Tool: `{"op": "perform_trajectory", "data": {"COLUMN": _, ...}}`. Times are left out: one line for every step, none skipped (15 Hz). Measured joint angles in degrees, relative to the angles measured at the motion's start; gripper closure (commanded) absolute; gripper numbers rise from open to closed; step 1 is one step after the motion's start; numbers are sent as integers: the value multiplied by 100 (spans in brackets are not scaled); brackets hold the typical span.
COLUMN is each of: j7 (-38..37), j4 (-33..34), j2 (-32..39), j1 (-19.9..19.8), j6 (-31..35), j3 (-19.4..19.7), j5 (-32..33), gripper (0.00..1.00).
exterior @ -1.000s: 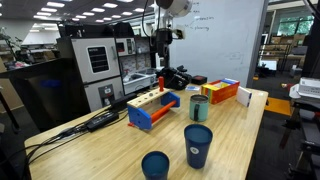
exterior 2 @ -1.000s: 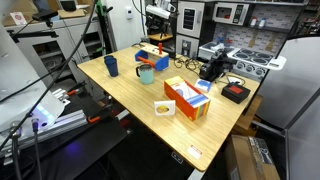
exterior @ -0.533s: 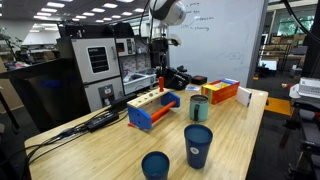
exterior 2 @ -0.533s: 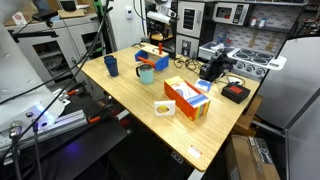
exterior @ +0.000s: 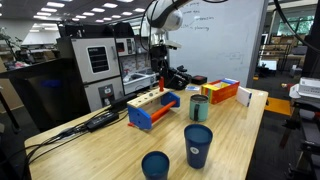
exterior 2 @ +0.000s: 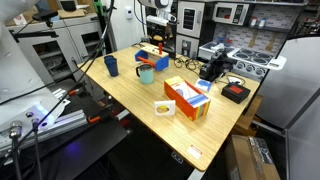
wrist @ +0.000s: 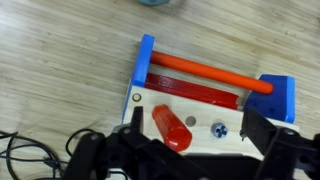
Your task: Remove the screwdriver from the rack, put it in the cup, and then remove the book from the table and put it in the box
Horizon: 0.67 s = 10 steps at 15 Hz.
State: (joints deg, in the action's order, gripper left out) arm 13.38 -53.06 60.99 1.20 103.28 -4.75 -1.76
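I need to grab the screwdriver from above by its red handle (wrist: 171,127) next. That leaves the screwdriver's end in the rack free to go into the cup.
The rack (wrist: 205,100) has blue ends, an orange rod and a tan top with holes; it also shows in both exterior views (exterior: 150,106) (exterior 2: 152,56). The screwdriver's red handle (wrist: 171,127) stands in the rack's top, beside a screw head. My gripper (wrist: 198,130) is open and hovers just above the rack, its fingers either side of the handle without touching it (exterior: 158,78). The teal cup (exterior: 199,108) (exterior 2: 146,73) stands beside the rack. The whitish book (exterior 2: 164,107) (exterior: 245,97) stands by the orange box (exterior 2: 188,98) (exterior: 222,91).
Two dark blue cups (exterior: 198,145) (exterior: 155,165) stand at the near end of the table. A black device (exterior 2: 212,68), a small blue and white packet and a black pad (exterior 2: 235,93) lie near the far edge. Cables (exterior: 95,122) trail beside the rack.
The arm has bent over and the gripper has come down a little closer to the rack. Nothing on the table has moved.
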Motion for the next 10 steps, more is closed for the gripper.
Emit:
{"op": "perform_trajectory", "data": {"j7": -111, "j4": 46, "j2": 40, "j1": 17, "j6": -35, "j3": 25, "j5": 3, "gripper": 0}}
{"op": "perform_trajectory", "data": {"j7": -202, "j4": 108, "j2": 89, "j1": 25, "j6": -56, "j3": 40, "j5": 4, "gripper": 0}}
{"op": "perform_trajectory", "data": {"j7": -276, "j4": 166, "j2": 142, "j1": 29, "j6": -65, "j3": 56, "j5": 4, "gripper": 0}}
{"op": "perform_trajectory", "data": {"j7": -335, "j4": 229, "j2": 196, "j1": 30, "j6": -69, "j3": 72, "j5": 4, "gripper": 2}}
{"op": "perform_trajectory", "data": {"j7": -374, "j4": 308, "j2": 256, "j1": 30, "j6": -77, "j3": 84, "j5": 4, "gripper": 26}}
{"op": "perform_trajectory", "data": {"j7": -401, "j4": 373, "j2": 315, "j1": 29, "j6": -81, "j3": 96, "j5": 4, "gripper": 26}}
{"op": "perform_trajectory", "data": {"j7": -418, "j4": 454, "j2": 375, "j1": 30, "j6": -83, "j3": 105, "j5": 4, "gripper": 30}}
{"op": "perform_trajectory", "data": {"j7": -435, "j4": 524, "j2": 433, "j1": 30, "j6": -83, "j3": 112, "j5": 4, "gripper": 39}}
{"op": "perform_trajectory", "data": {"j7": -455, "j4": 585, "j2": 480, "j1": 30, "j6": -83, "j3": 119, "j5": 4, "gripper": 46}}
{"op": "perform_trajectory", "data": {"j7": -471, "j4": 657, "j2": 527, "j1": 30, "j6": -84, "j3": 123, "j5": 4, "gripper": 52}}
